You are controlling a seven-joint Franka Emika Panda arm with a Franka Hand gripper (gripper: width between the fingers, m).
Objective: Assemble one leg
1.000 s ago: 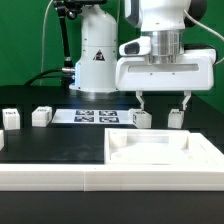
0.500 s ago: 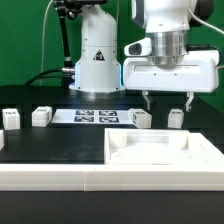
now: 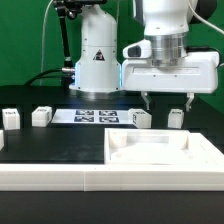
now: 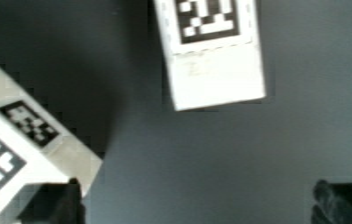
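Observation:
I'd miss the white leg back toward my base if I closed now. I should move my gripper about 4 cm toward the leg and lower it about 3 cm first, then close on the leg.
Several small white legs with black-and-white tags lie on the dark table: two at the exterior view's left [image 3: 8,118] [image 3: 41,116] and two under the arm [image 3: 140,118] [image 3: 177,118]. My gripper [image 3: 168,102] hangs open and empty above the gap between these last two, and its fingertips [image 3: 147,100] are a little above them. In the wrist view one leg [image 4: 212,55] lies ahead of the open gripper [image 4: 199,205] and another leg [image 4: 22,135] lies beside one finger [image 4: 57,205]. Nothing is between the fingers.
The large flat white tray-like piece with a raised rim [image 3: 160,150] lies in front, toward the exterior view's right. The marker board [image 3: 95,116] lies behind, between the legs. The robot base [image 3: 95,60] stands at the back.
The gripper has shifted a little to the exterior view's right since one second ago. It has stayed open and the legs have not moved.

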